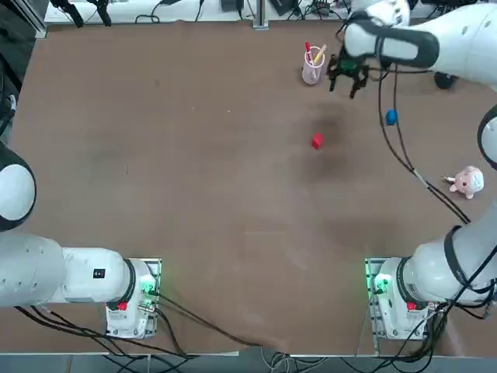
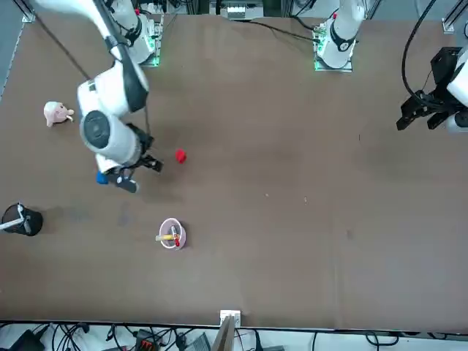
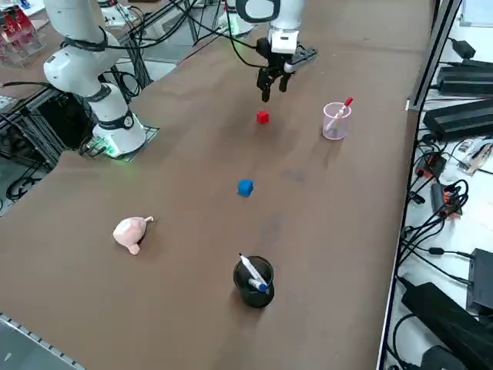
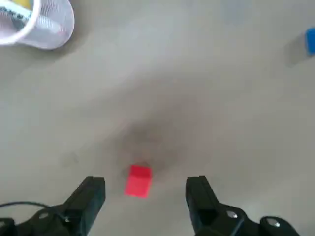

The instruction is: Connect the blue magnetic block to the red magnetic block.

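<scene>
My right gripper grips the red magnetic block by its opposite sides next, to connect the red magnetic block [image 4: 138, 180] to the blue magnetic block [image 4: 310, 41].
The red magnetic block [image 1: 317, 141] [image 3: 263, 117] lies on the brown table, a short way from the pink cup. The blue magnetic block [image 1: 391, 116] [image 3: 245, 187] lies apart from it, toward the table's right side. My right gripper [image 1: 343, 87] [image 3: 274, 91] hangs open above the table, holding nothing. In the right wrist view the red magnetic block [image 4: 138, 180] shows on the table below, between the two fingers of the right gripper [image 4: 145, 194], and the blue magnetic block [image 4: 310, 40] is at the frame's edge. In the front view the blue magnetic block [image 2: 102, 178] peeks out beside the wrist.
A pink cup [image 1: 313, 68] [image 3: 336, 121] with pens stands near the far edge. A pink plush toy [image 1: 467, 181] [image 3: 131, 231] lies at the right side. A black cup [image 3: 253, 281] with a pen stands beyond the blue block, near the right edge.
</scene>
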### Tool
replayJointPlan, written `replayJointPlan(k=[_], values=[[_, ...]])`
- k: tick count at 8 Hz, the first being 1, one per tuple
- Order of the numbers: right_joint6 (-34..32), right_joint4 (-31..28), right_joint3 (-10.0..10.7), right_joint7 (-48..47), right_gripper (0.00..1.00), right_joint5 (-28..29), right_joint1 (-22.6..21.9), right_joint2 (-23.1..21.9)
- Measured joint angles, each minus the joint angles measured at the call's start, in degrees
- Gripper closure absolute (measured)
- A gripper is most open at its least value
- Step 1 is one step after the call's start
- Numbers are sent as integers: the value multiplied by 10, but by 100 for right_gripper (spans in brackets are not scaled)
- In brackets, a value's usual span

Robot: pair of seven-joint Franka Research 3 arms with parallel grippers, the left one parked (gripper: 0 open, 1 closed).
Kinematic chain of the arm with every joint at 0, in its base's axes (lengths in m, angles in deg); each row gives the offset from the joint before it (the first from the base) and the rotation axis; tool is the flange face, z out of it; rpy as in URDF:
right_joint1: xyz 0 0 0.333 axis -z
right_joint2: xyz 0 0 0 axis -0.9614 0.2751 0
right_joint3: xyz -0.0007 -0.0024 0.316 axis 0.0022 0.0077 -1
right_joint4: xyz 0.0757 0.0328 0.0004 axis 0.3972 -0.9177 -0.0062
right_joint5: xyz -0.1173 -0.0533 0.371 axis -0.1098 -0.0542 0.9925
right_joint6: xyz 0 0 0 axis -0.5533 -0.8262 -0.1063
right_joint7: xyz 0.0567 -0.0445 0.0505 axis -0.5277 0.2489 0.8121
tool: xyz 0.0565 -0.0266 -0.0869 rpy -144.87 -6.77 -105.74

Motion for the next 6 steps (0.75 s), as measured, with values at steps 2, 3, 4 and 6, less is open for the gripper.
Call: replayJointPlan(k=[2,3,4,6], values=[[69,-53,-31,-112,1,0,0,0],[101,-77,-42,-156,1,0,-2,-2],[133,-100,-46,-189,1,0,-7,-4],[178,-145,-48,-219,0,0,-12,-8]])
